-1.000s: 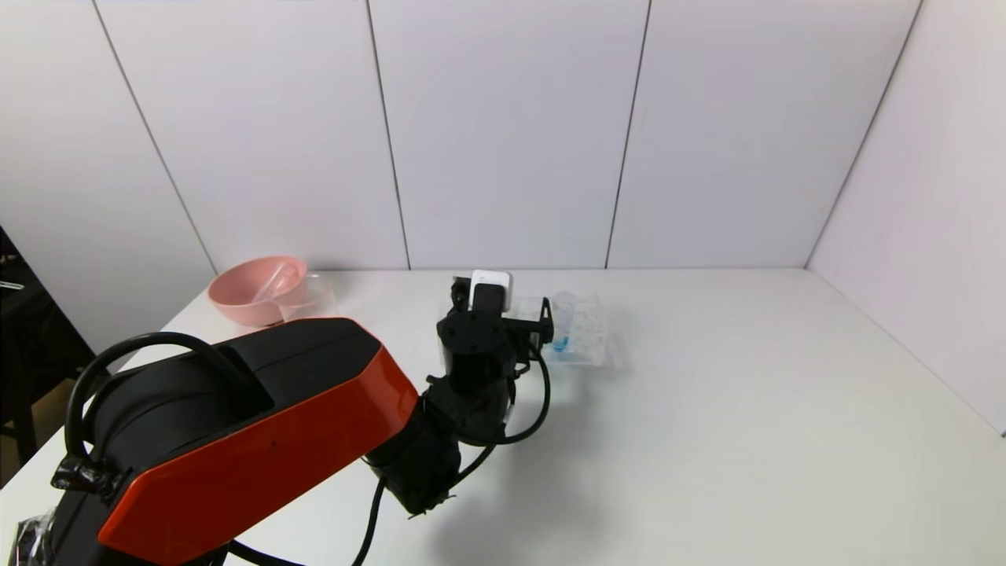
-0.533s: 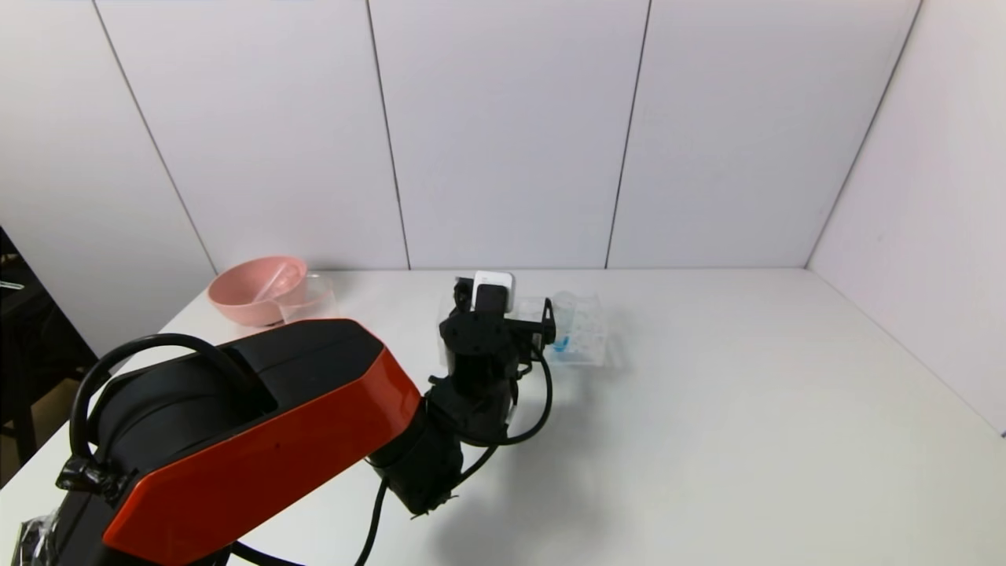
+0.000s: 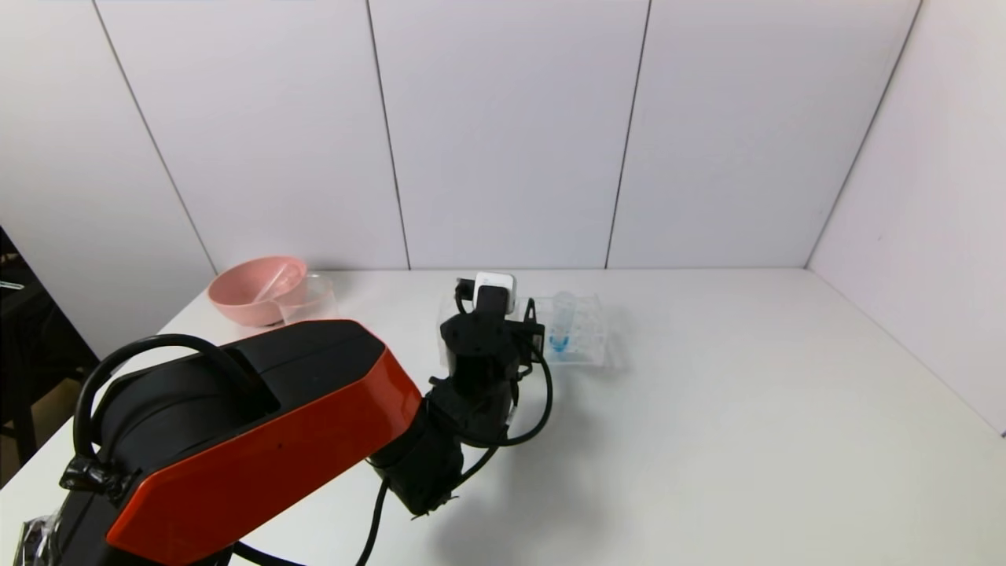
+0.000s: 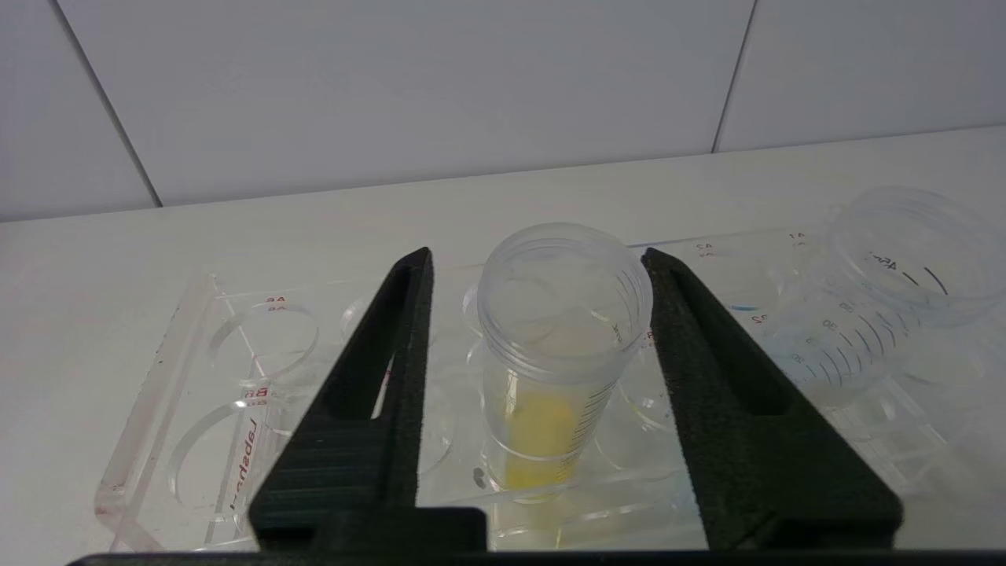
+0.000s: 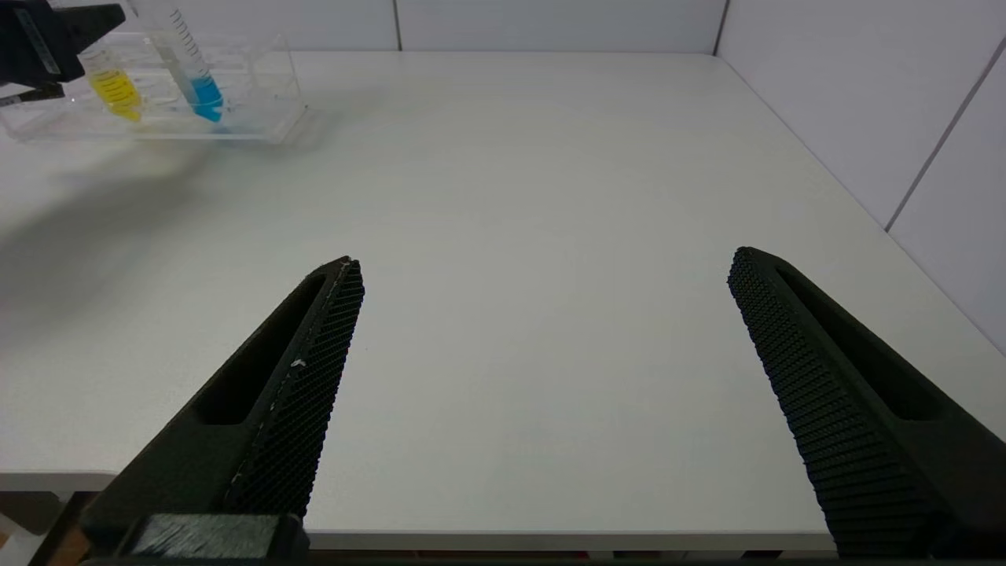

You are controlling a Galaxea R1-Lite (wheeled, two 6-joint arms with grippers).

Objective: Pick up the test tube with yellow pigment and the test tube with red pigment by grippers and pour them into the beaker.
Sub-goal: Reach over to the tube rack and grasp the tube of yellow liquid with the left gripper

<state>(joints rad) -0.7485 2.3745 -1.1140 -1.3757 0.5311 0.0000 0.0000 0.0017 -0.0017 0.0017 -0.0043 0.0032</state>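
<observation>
The test tube with the yellow pigment needs to pour into the beaker with its opening free, so my left gripper should grab it by its neck (image 4: 556, 369).
The test tube with yellow pigment (image 4: 562, 314) stands upright and uncapped in a clear rack (image 4: 196, 393). My left gripper (image 4: 537, 255) is open around the tube's top. One finger is at the rim and the other stands clear of it. In the head view the left gripper (image 3: 493, 313) is over the rack (image 3: 585, 334). The yellow tube also shows in the right wrist view (image 5: 116, 88). The beaker (image 3: 310, 299) stands at the far left beside the pink bowl. The test tube with red pigment is not in view. My right gripper (image 5: 546, 259) is open and empty above the table's front edge.
A blue-liquid tube (image 3: 559, 321) stands in the rack right of my left gripper, and it also shows in the right wrist view (image 5: 196, 79). A pink bowl (image 3: 258, 291) with a clear thing in it is at the far left. Walls close the back and right.
My left gripper's right-hand side has drawn in to the left over the rack, so the blue tube shows more fully. Nothing else has moved.
</observation>
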